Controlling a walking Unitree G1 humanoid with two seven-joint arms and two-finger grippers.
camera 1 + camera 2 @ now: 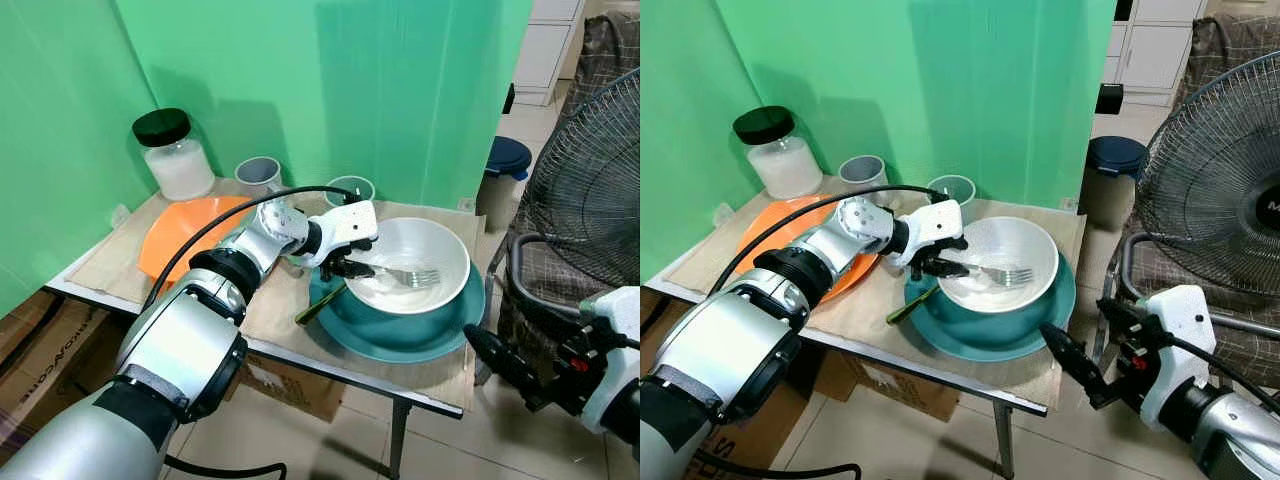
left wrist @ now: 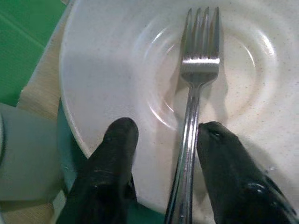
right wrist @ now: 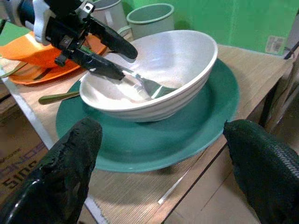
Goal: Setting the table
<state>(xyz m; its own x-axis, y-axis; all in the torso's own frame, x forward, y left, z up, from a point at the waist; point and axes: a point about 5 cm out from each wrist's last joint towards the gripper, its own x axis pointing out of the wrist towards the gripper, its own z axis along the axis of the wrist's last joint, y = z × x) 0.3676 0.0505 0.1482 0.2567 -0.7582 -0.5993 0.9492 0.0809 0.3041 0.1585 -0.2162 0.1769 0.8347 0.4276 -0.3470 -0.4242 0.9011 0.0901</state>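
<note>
My left gripper grabs the fork by its slim handle near the bowl's rim [image 1: 377, 267] next, since the fork's teeth lie down in the bowl.
A white bowl [image 1: 425, 262] stands on a teal plate [image 1: 400, 340] near the table's right end. A silver fork [image 1: 410, 275] lies inside the bowl, tines toward the table's right end, its handle over the near-left rim. My left gripper [image 1: 350, 262] hovers at that rim, open, its black fingers [image 2: 117, 144] on either side of the fork handle [image 2: 189, 140]; one finger touches it. My right gripper [image 3: 161, 128] hangs off the table's right front corner, above tabletop height and facing the plate, fingers wide open and holding nothing.
An olive-handled utensil [image 1: 318, 305] rests on the teal plate's left edge. An orange plate [image 1: 180, 235], a black-lidded jar [image 1: 175, 155] and two grey cups [image 1: 258, 173] stand further left and back. A floor fan [image 1: 590, 190] stands right of the table.
</note>
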